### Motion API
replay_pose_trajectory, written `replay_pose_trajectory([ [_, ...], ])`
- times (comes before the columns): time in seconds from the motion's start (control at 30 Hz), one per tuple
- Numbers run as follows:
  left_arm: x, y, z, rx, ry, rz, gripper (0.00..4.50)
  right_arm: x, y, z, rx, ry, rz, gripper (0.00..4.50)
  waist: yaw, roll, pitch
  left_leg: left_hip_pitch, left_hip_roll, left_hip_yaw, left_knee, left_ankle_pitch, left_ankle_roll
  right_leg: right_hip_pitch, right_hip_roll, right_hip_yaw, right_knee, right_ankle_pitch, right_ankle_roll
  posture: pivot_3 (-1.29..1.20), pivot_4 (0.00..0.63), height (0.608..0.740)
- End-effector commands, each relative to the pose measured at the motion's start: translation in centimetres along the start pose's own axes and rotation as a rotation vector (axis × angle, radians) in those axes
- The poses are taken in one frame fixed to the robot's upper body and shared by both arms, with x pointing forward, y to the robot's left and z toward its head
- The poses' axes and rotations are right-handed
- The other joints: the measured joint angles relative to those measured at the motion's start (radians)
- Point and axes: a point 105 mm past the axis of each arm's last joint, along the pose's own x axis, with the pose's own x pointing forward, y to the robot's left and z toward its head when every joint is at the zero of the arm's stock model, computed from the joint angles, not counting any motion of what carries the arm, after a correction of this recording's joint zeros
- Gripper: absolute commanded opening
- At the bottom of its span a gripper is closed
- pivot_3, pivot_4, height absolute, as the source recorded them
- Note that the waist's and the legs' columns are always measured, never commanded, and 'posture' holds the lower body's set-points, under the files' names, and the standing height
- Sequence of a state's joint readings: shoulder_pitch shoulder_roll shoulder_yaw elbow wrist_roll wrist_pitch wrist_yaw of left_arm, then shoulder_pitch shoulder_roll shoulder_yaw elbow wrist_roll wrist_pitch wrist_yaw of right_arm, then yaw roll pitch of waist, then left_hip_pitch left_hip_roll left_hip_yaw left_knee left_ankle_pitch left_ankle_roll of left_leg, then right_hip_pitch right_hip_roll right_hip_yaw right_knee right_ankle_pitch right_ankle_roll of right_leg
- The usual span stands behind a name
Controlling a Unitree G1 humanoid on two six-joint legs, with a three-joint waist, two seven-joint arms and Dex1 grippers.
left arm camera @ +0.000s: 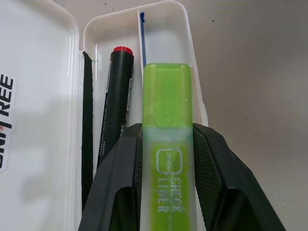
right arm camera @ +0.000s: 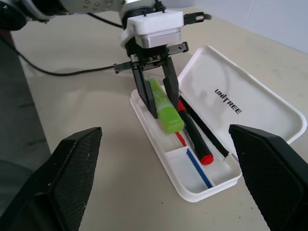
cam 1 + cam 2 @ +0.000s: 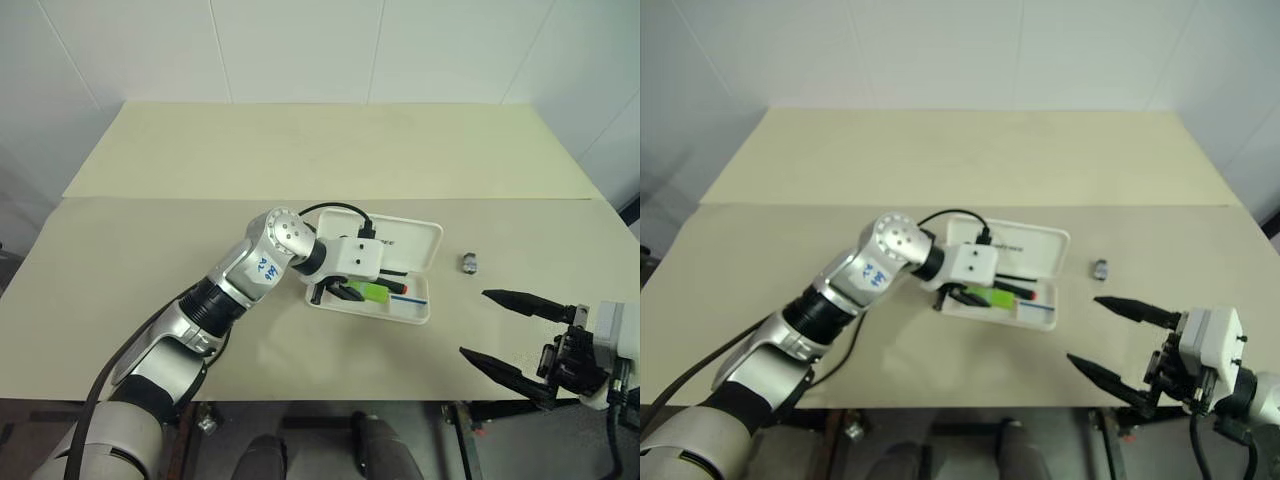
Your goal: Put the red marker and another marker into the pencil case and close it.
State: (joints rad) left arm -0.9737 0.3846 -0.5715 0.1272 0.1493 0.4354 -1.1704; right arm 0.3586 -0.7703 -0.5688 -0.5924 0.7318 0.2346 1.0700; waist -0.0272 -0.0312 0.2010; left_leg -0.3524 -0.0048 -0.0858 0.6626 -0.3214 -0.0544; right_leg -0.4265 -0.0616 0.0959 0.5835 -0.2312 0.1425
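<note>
The light green marker lines up over its tray section, close above the tray's rim, so it is time for my left gripper to release the marker now.
The white pencil case lies open at the table's middle, lid flat behind its tray. My left gripper is shut on the light green marker, which is held over the tray; I cannot tell if its tip touches the bottom. In the tray lies the red marker, black-bodied with a red end, and next to that a strip of black tape runs along the tray's edge. My right gripper hovers open over the table's near right edge, apart from the case.
A small dark grey object sits on the table just right of the case. A black cable loops over the left wrist. A seam crosses the tan tabletop behind the case, and white walls stand beyond the far edge.
</note>
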Motion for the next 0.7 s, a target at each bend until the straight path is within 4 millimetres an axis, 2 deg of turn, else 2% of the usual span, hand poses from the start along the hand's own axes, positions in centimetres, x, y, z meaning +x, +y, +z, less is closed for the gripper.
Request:
replay_pose_trajectory([
  [0.03,-0.1,0.2,0.5,0.033,0.007,0.015,1.07,-0.7,-1.1,0.8,-0.061,0.000,0.000,4.50,0.000,0.000,0.000,0.000,0.000,0.000,0.000,0.000,0.000,0.000,0.000,0.000,0.000,0.000,0.000,0.00,0.150,0.740],
  [0.5,0.2,0.2,-0.1,0.025,0.046,0.017,1.07,-0.5,-2.4,0.3,-0.084,0.035,0.052,4.50,0.000,0.000,0.000,0.000,0.000,0.000,0.000,0.000,0.000,0.000,0.000,0.001,0.000,0.000,0.001,0.00,0.150,0.740],
  [0.7,0.5,0.4,0.0,0.021,0.044,0.027,3.18,-0.1,-2.4,0.5,-0.092,0.030,0.043,4.50,0.001,0.000,0.000,0.000,0.000,0.001,0.000,0.000,0.000,0.000,0.000,0.001,0.000,0.000,0.001,0.00,0.150,0.740],
])
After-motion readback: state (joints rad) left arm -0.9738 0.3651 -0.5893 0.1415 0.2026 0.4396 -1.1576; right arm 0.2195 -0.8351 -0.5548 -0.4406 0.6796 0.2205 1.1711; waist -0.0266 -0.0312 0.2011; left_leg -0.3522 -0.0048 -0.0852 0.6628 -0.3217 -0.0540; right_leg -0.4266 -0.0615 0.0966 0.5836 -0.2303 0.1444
